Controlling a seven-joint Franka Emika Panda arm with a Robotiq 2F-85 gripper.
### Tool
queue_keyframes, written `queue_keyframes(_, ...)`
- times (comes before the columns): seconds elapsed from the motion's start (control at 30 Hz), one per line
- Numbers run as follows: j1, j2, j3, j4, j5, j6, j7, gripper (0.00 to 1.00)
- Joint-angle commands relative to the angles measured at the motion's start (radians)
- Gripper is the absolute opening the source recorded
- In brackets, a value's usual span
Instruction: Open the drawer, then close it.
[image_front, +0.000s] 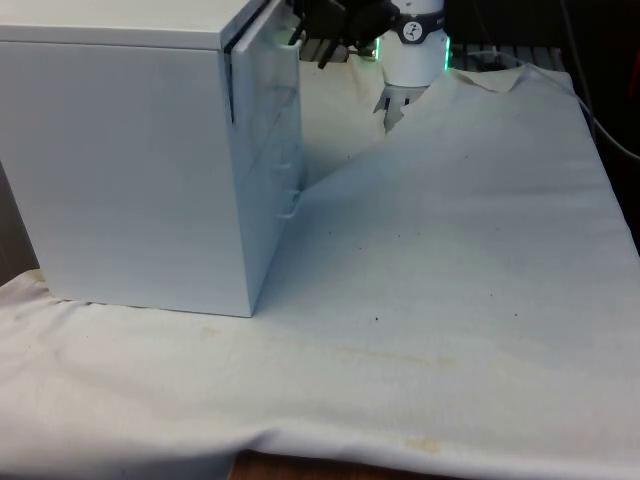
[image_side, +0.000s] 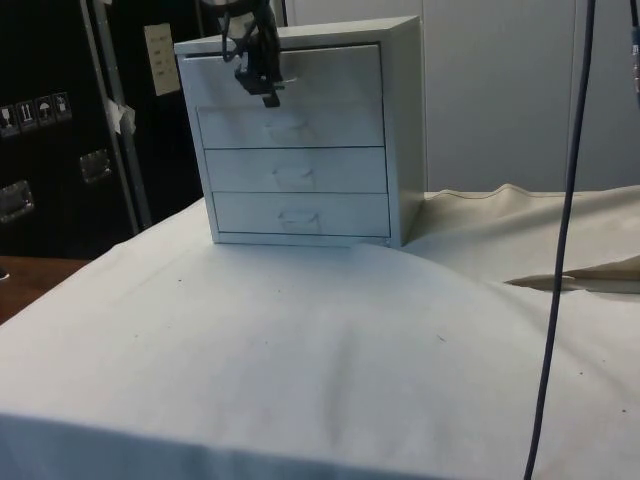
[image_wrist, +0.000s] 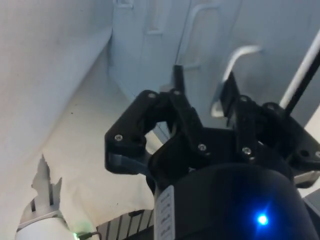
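I should next grab the top drawer with my gripper by its curved white handle (image_front: 296, 35), to slide it open from the white chest (image_front: 125, 170).
A white chest of drawers (image_front: 120, 160) stands on the cloth with four drawers stacked in its face (image_side: 295, 150). The top drawer (image_side: 320, 72) sits a little way out, with a dark gap (image_front: 231, 85) showing beside its front. My black gripper (image_side: 266, 90) is at that drawer's curved white handle (image_wrist: 239, 52). In the wrist view the gripper (image_wrist: 202, 82) is open, its fingers apart, and the handle runs close by one fingertip (image_wrist: 228, 90). I cannot tell whether that finger touches the handle. In the front view the gripper (image_front: 305, 38) sits against the drawer front near the chest's top corner.
The three lower drawers (image_side: 297, 170) are flush, each with a small handle. White cloth (image_front: 450, 260) covers the table, with a raised fold (image_side: 560, 280) on one side. A dark cable (image_side: 565, 200) hangs down in the side view.
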Motion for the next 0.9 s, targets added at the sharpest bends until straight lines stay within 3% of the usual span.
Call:
queue_keyframes(0.0, 0.007, -0.005, 0.003, -0.01, 0.0, 0.003, 0.01, 0.34)
queue_keyframes(0.03, 0.007, -0.005, 0.003, -0.01, 0.0, 0.002, 0.01, 0.29)
queue_keyframes(0.07, 0.008, -0.006, 0.003, -0.01, 0.0, 0.001, 0.01, 0.17)
queue_keyframes(0.17, 0.014, -0.004, 0.005, -0.004, -0.003, -0.009, 0.02, 0.02)
queue_keyframes(0.2, 0.002, -0.001, 0.0, 0.002, -0.004, -0.005, 0.006, 0.0)
queue_keyframes(0.23, 0.017, -0.003, 0.007, -0.002, -0.005, -0.014, 0.028, 0.0)
queue_keyframes(0.27, 0.019, -0.003, 0.01, 0.001, -0.007, -0.02, 0.033, 0.0)
queue_keyframes(0.47, 0.021, -0.001, 0.032, 0.02, -0.034, -0.055, 0.069, 0.0)
queue_keyframes(0.5, 0.015, -0.001, 0.034, 0.017, -0.025, -0.049, 0.065, 0.0)
queue_keyframes(0.57, 0.024, 0.0, 0.038, 0.024, -0.041, -0.065, 0.08, 0.0)
queue_keyframes(0.7, 0.026, 0.001, 0.055, 0.034, -0.058, -0.088, 0.104, 0.0)
queue_keyframes(0.73, 0.019, -0.001, 0.057, 0.029, -0.052, -0.079, 0.101, 0.0)
queue_keyframes(0.77, 0.026, 0.001, 0.06, 0.037, -0.061, -0.093, 0.109, 0.0)
queue_keyframes(0.87, 0.026, 0.002, 0.07, 0.042, -0.07, -0.107, 0.121, 0.0)
